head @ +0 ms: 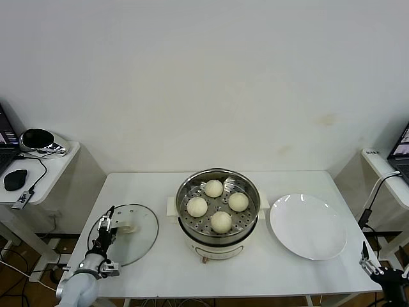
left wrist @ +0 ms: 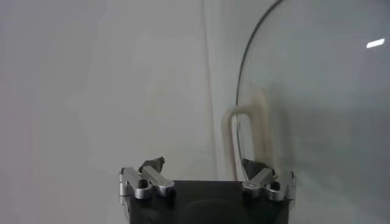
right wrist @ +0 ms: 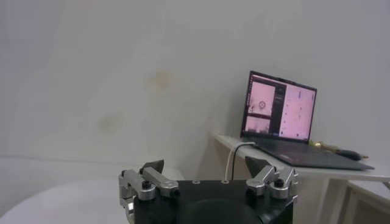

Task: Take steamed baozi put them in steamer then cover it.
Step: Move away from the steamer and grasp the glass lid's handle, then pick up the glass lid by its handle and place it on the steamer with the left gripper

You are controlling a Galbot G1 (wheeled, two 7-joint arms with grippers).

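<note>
The round glass is wider than my open fingers, so my left gripper should next grab the cover by its narrow cream handle (head: 126,227) to cover the steamer.
Several cream-white steamed baozi (head: 221,221) sit on the perforated tray inside the shiny steamer (head: 186,189) at the table's middle. The cover (head: 146,235), a clear glass lid with a cream handle (head: 130,227), lies flat on the table to the steamer's left. My left gripper (head: 106,223) is open at the cover's left edge; the handle (left wrist: 233,141) is between its fingers. In the left wrist view the cover (left wrist: 317,91) lies just ahead of the left gripper (left wrist: 206,163). My right gripper (head: 366,261) hangs open and empty off the table's front right corner.
A white plate (head: 308,226) lies bare to the steamer's right. Side tables stand at both ends, the left one with a mouse (head: 15,179) and a dark helmet-like thing (head: 37,139). A laptop (right wrist: 280,119) on the right side table shows in the right wrist view.
</note>
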